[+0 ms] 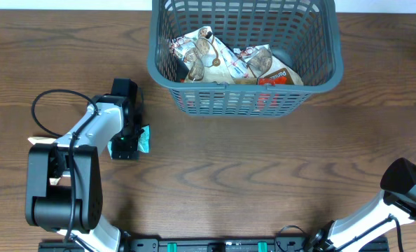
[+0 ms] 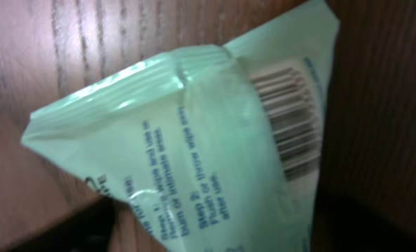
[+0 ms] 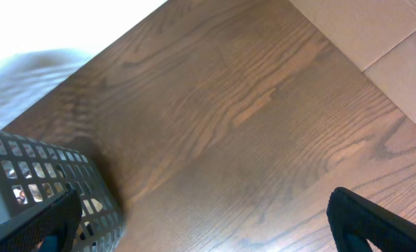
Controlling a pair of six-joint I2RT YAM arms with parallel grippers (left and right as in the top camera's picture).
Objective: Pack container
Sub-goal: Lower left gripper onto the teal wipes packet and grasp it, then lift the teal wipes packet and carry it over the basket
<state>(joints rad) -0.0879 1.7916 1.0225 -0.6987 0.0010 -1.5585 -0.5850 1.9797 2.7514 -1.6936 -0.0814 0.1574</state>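
The dark fingers of my left gripper are on either side of the packet's printed lower part (image 2: 204, 199), close to the tabletop, and will close on the pale green packet.
The container (image 1: 244, 52), a grey-blue lattice basket, stands at the back centre with several snack packets (image 1: 225, 61) inside. A pale green packet (image 2: 194, 140) with a barcode lies on the table left of it, and its teal edge (image 1: 145, 138) shows in the overhead view. My left gripper (image 1: 127, 143) is down over this packet. The packet fills the gap between the two dark fingers (image 2: 75, 231) of the left gripper (image 2: 208, 234), and contact is unclear. My right gripper (image 3: 204, 231) hangs open over bare table at the right, holding nothing.
The basket's corner (image 3: 26, 182) shows at the left of the right wrist view. The left arm's base (image 1: 136, 246) sits at the front left and the right arm (image 1: 404, 185) at the front right. The table's far edge (image 3: 152, 17) borders a pale floor.
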